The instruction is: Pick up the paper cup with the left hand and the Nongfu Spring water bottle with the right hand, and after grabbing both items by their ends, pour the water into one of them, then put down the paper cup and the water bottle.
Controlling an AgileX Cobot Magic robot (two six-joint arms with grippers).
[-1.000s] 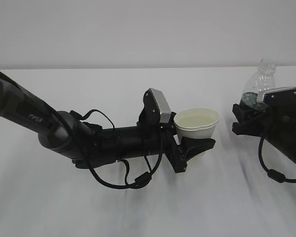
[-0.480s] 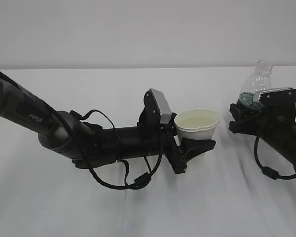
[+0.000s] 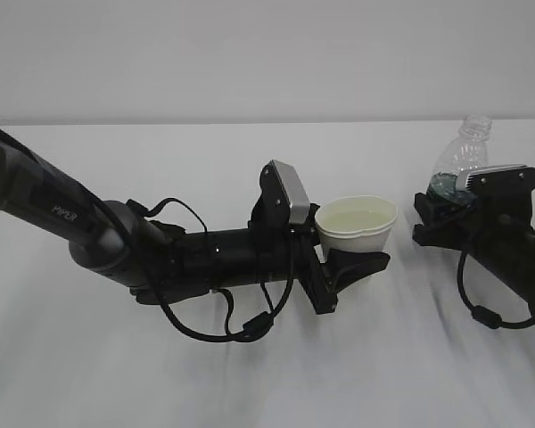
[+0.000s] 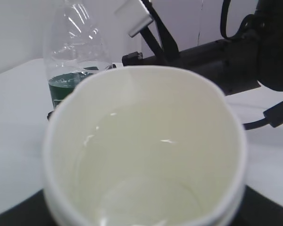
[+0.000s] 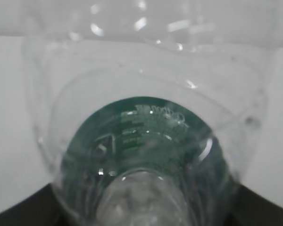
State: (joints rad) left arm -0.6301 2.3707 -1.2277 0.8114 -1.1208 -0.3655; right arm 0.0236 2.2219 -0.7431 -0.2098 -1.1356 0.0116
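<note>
My right gripper opens next, since the bottle's hidden lower end sits low at the tabletop in the high view.
The white paper cup [image 3: 358, 223] is held upright at its lower part, just above the table, by my left gripper [image 3: 353, 251], which is shut on it. One black finger [image 3: 364, 264] shows below the cup. Clear water [image 4: 146, 183] lies in the cup's [image 4: 146, 150] cream-coloured inside. To the right, my right gripper [image 3: 440, 210] is shut on the green-labelled lower end of the water bottle [image 3: 460, 159]. The bottle has no cap and stands nearly upright, leaning slightly right. It fills the right wrist view [image 5: 141, 141] and shows behind the cup [image 4: 78, 52].
A white cloth covers the table [image 3: 250, 374], and a plain wall runs along its far edge. The left arm marked PIPER [image 3: 62, 214] reaches in low from the left with loose cables [image 3: 223, 325]. The right arm [image 3: 517, 259] comes in from the right edge.
My right gripper has sunk a little and drifted slightly left with the bottle. The left arm and cup have stayed still.
</note>
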